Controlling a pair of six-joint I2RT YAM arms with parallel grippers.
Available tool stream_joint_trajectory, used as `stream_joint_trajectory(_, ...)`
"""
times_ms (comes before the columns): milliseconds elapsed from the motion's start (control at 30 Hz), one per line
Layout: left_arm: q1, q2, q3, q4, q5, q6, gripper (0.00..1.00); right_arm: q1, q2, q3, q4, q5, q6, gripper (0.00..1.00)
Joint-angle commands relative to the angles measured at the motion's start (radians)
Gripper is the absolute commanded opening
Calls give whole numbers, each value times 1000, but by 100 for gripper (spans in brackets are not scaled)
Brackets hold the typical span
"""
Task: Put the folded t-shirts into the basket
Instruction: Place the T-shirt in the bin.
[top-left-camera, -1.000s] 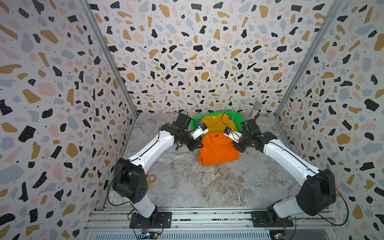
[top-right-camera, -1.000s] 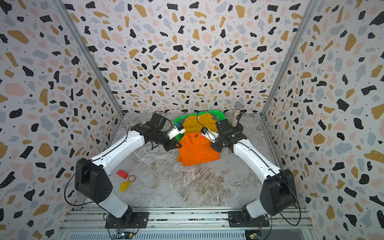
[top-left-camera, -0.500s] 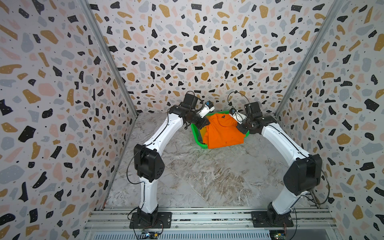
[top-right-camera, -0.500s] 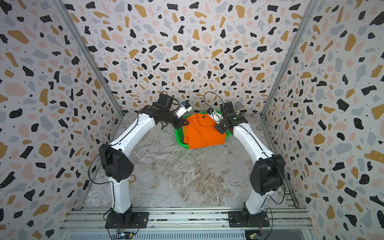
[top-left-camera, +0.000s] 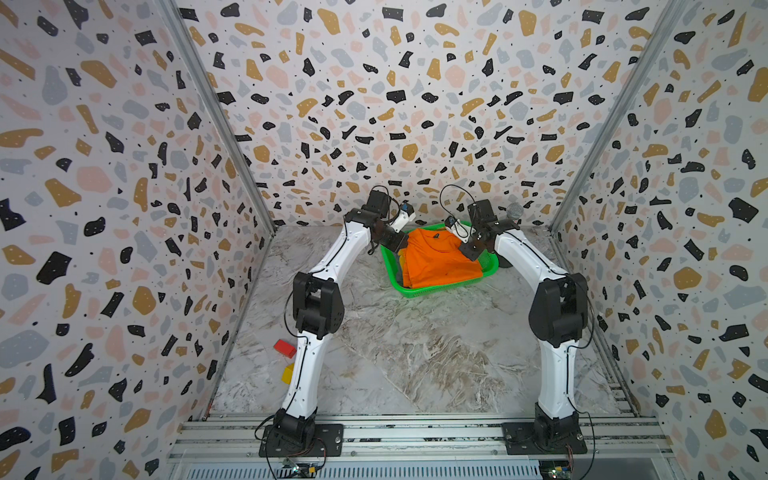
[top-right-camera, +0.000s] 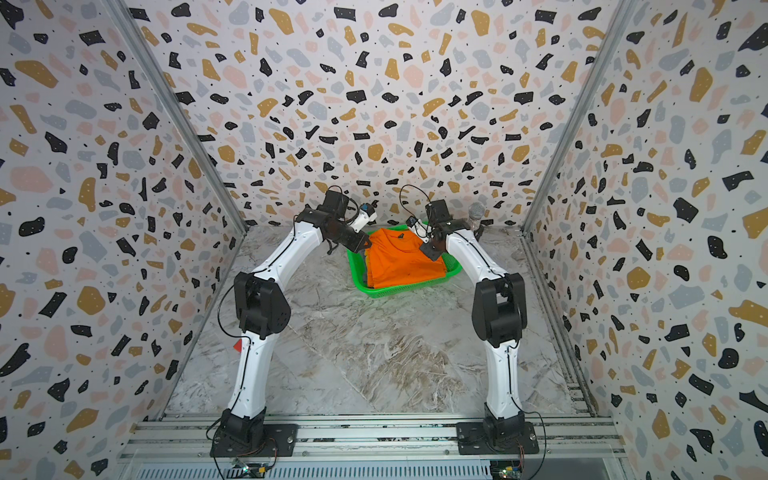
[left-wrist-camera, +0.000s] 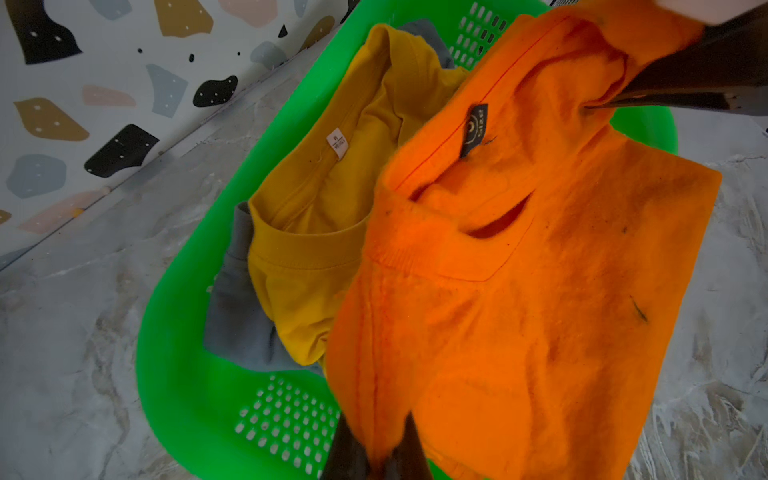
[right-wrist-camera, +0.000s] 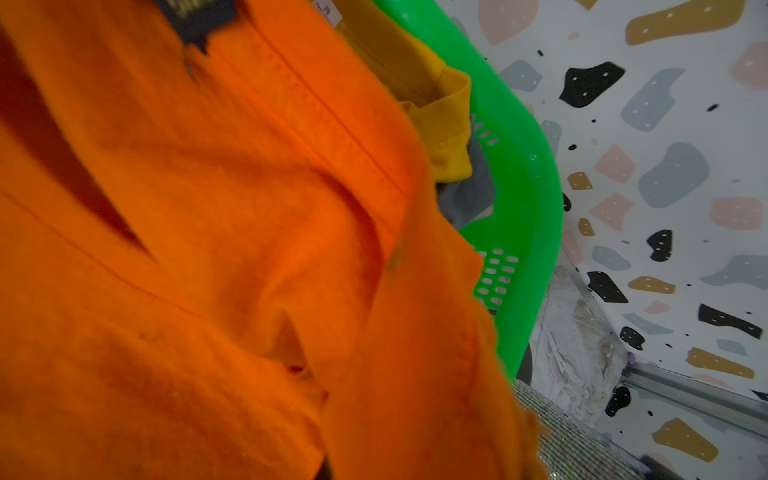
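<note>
The orange t-shirt's near edge (top-left-camera: 448, 281) is hanging above the basket's green rim (top-left-camera: 448, 288), so I should bring the orange t-shirt down inside before my left gripper lets go of it.
The green basket (top-left-camera: 440, 287) (top-right-camera: 399, 287) stands at the back of the table. An orange folded t-shirt (top-left-camera: 436, 262) (top-right-camera: 399, 262) lies spread over it, its near edge reaching the front wall. My left gripper (top-left-camera: 397, 243) (left-wrist-camera: 380, 440) is shut on the shirt's left edge, with fabric pinched between the dark fingers. My right gripper (top-left-camera: 471, 249) (left-wrist-camera: 590, 106) pinches the opposite corner; in the right wrist view the orange cloth (right-wrist-camera: 208, 249) hides its jaws. Under the orange shirt lie a mustard yellow t-shirt (left-wrist-camera: 324, 208) (right-wrist-camera: 440, 104) and a grey-blue one (left-wrist-camera: 237, 324) (right-wrist-camera: 469, 191), both inside the basket (left-wrist-camera: 187, 395) (right-wrist-camera: 523, 166).
A red block (top-left-camera: 284, 348) and a yellow block (top-left-camera: 287, 373) lie by the left arm's base near the left wall. A grey sparkly-headed object (top-left-camera: 514, 212) stands just right of the basket at the back. Patterned walls close in on three sides.
Both arms have carried the orange t-shirt from the middle of the table back over the basket and lowered it onto the shirts there. Both grips stay closed.
</note>
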Motion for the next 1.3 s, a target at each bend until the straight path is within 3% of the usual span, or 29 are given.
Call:
stream_joint_trajectory(0,9,19,24,42,-17,-9,0,-4,19,74,-28,40,-2,0)
stream_joint_trajectory(433,10,69,12,91,-117,4,0,-4,230,313,-30,138,-80,1)
stream_joint_trajectory(667,10,96,19,96,-170,28,1,-4,255,340,-53,162,-103,21)
stream_joint_trajectory(800,10,91,18,71,-176,28,23,-4,205,313,-73,145,-116,42)
stream_joint_trajectory(1000,10,38,18,41,-234,14,43,-4,122,308,-145,116,-119,68)
stream_joint_trajectory(1267,10,-63,18,-24,-330,23,67,-4,-12,311,-211,76,-121,82)
